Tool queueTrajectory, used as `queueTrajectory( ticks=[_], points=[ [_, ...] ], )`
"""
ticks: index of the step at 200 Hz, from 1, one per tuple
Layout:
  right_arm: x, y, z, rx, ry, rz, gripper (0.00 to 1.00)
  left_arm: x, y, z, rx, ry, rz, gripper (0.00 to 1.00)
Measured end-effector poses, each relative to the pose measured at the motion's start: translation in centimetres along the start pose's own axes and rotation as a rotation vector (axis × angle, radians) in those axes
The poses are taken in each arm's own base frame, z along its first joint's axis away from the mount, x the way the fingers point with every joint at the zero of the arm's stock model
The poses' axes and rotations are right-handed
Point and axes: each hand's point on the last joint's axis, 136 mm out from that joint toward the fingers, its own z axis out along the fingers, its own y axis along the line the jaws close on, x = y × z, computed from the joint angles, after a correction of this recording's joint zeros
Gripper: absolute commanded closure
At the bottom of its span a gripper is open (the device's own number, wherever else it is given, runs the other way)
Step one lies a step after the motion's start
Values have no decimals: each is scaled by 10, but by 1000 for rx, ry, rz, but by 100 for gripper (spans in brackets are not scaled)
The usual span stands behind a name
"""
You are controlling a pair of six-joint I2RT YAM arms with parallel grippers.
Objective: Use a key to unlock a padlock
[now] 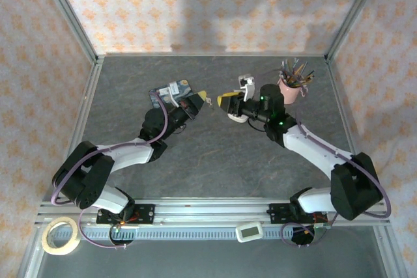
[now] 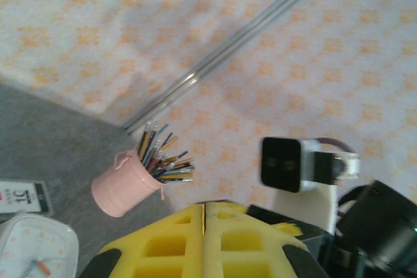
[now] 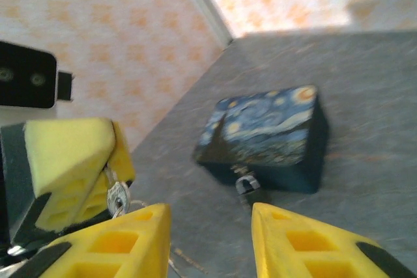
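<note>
Next, the right gripper grabs the key by its round head (image 3: 118, 197), since the key's blade stays free to go into the padlock (image 3: 246, 184).
My left gripper (image 3: 78, 161) is shut on the small silvery key (image 3: 117, 196), whose round head sticks out below its yellow pads. In the top view that gripper (image 1: 202, 97) hovers mid-table with the key (image 1: 208, 101) at its tip. The tiny dark padlock (image 3: 246, 184) with a silvery shackle hangs at the front of the blue painted tin (image 3: 267, 135). My right gripper (image 3: 212, 239) is open, just right of the key and facing the tin. From above, the right gripper (image 1: 223, 103) points at the left one. In the left wrist view the left gripper (image 2: 204, 239) has its pads pressed together.
A pink bucket of pens (image 1: 290, 89) stands at the back right, also the pink bucket (image 2: 127, 187). A white clock (image 2: 32, 245) and a white-and-black card (image 2: 23, 196) lie near it. The tin (image 1: 179, 86) sits partly under the left arm. A tape roll (image 1: 60, 236) lies on the near rail.
</note>
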Motion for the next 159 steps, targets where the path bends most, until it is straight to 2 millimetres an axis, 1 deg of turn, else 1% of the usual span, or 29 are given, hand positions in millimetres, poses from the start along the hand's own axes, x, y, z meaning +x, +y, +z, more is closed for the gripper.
queueTrajectory(
  ticks=[15, 28, 70, 120, 159],
  points=[
    [8, 9, 2, -76, 10, 50, 62, 2, -6, -4, 34, 3, 12, 100],
    [10, 16, 1, -127, 7, 80, 62, 3, -9, -6, 56, 6, 20, 100],
    [-6, 41, -5, -267, -57, 108, 64, 2, -18, -8, 97, 3, 42, 100],
    [-1, 46, -2, -337, -56, 164, 72, 2, -19, -8, 101, 1, 50, 100],
    [2, 54, 2, -374, -50, 172, 76, 9, -24, -8, 114, 15, 46, 100]
  ],
)
